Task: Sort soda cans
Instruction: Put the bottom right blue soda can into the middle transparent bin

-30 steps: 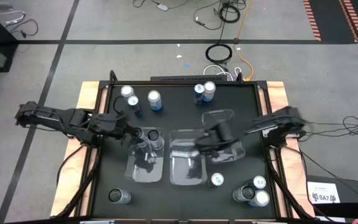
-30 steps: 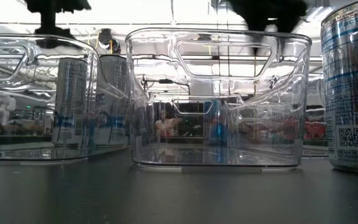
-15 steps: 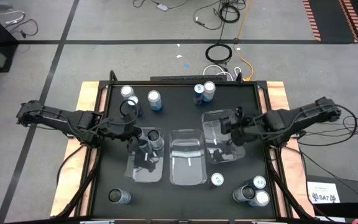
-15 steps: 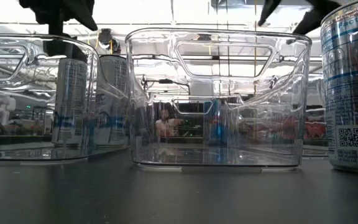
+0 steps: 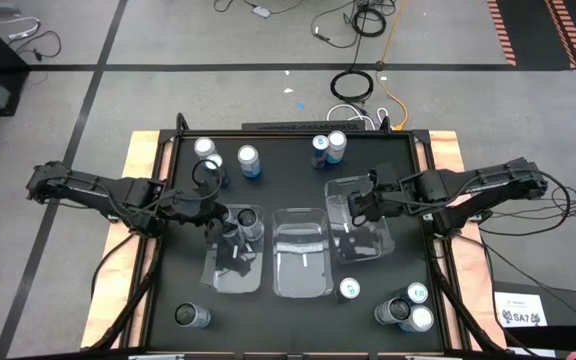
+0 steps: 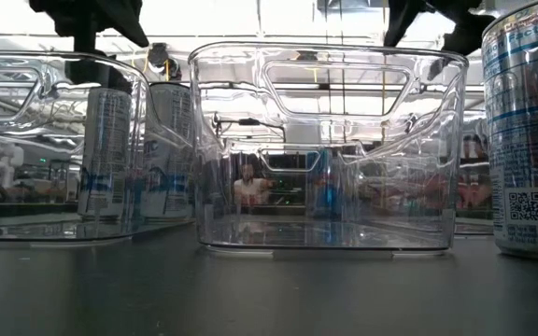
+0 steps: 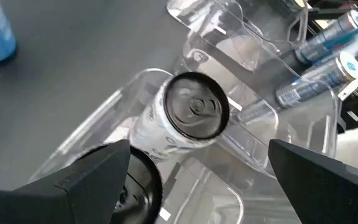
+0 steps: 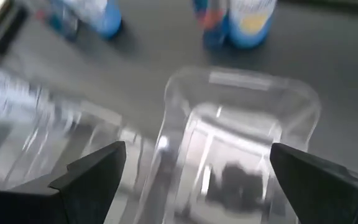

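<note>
The blue-tabbed can needs to be sorted into the middle bin, so my right gripper should next grip it by its sides under the silver lid.
Three clear bins stand in a row mid-table. The left bin holds two upright soda cans, one of them a silver can with a dark top. My left gripper hovers open above these cans, touching nothing. My right gripper hangs open over the right bin, which looks empty. The middle bin also looks empty. Loose cans stand near the far edge and the near edge. All cans stand on their bases.
In the low view the middle bin fills the centre, the left bin's cans stand at left and a blue-and-white can stands close at right. Bare black tabletop lies between the bins and the far cans. Cables lie on the floor beyond the table.
My right gripper has swung from above the middle bin toward the table's right and far side and now stands over the right bin. The cans and bins have kept their places.
</note>
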You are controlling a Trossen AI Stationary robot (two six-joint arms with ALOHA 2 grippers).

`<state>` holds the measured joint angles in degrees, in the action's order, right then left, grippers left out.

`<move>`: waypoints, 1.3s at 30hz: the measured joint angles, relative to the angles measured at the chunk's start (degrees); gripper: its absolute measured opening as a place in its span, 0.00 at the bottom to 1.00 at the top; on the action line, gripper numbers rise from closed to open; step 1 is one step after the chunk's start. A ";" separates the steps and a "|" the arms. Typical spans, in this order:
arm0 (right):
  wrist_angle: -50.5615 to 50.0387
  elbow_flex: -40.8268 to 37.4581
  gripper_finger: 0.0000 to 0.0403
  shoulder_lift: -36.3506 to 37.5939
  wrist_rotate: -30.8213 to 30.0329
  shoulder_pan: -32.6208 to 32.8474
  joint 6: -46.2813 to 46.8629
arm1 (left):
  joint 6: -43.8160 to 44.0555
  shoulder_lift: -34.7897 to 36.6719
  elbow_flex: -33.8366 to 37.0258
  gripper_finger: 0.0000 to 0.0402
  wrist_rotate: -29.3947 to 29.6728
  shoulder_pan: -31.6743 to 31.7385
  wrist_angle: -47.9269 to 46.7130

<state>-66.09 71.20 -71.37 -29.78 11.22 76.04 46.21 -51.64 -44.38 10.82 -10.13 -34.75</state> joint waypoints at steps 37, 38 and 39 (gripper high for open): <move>-11.48 27.91 0.97 -36.86 25.42 21.92 27.28 | -12.56 9.33 -5.27 0.97 -1.41 0.04 0.74; -12.08 27.91 0.97 -37.29 25.44 21.97 27.87 | -12.59 9.72 -5.28 0.97 -1.62 0.04 0.39; -12.18 27.91 0.97 -37.59 25.48 22.00 28.18 | -12.61 10.07 -5.29 0.97 -1.70 0.04 -0.25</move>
<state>-78.26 99.11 -108.96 -4.30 33.22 104.22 33.61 -41.56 -49.67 9.12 -10.09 -35.01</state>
